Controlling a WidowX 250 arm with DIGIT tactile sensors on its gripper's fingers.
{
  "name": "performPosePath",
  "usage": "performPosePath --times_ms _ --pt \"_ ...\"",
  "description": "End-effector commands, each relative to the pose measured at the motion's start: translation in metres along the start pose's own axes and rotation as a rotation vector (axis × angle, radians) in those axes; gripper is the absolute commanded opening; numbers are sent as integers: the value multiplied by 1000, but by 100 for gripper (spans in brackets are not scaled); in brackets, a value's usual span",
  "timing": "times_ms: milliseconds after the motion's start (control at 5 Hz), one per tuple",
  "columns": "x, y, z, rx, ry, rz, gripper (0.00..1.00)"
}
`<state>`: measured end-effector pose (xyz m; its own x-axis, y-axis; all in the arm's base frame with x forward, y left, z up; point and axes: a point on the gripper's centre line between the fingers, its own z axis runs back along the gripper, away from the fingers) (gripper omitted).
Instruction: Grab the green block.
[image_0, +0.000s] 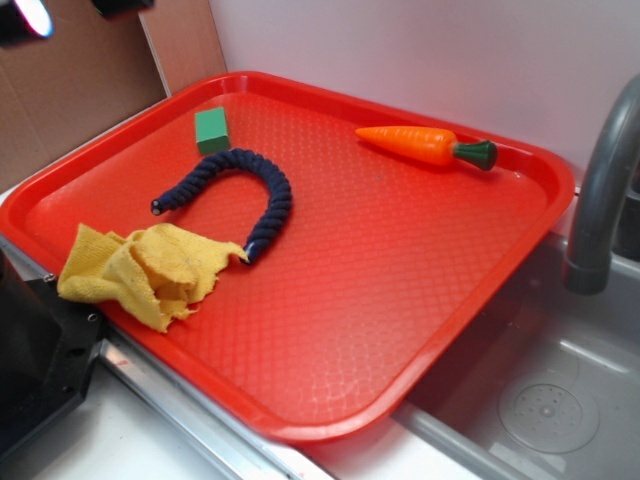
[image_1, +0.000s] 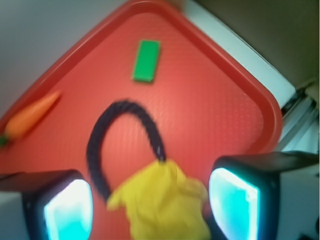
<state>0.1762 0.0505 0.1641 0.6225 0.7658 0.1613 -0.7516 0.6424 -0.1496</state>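
Observation:
The green block is too long between its short ends for my fingers, so I need to grab it next by its long sides that face each other.
The green block lies flat on the red tray, near its far left corner, and nothing touches it. In the wrist view the green block lies far ahead of the fingers. My gripper is open and empty, and it hangs high over the tray. Its two fingers with pale cyan pads frame the yellow cloth below. In the exterior view only dark parts of the gripper show at the top left edge.
A dark blue rope curves in a U between the block and the yellow cloth. An orange toy carrot lies at the tray's far right. A grey faucet and a sink stand to the right.

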Motion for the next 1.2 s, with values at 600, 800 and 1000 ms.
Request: performPosePath --times_ms 600,800,1000 --pt "90 -10 -129 58 -176 284 100" --pt "96 -8 -143 101 -177 293 100" --pt "99 -12 -151 86 -160 277 100"
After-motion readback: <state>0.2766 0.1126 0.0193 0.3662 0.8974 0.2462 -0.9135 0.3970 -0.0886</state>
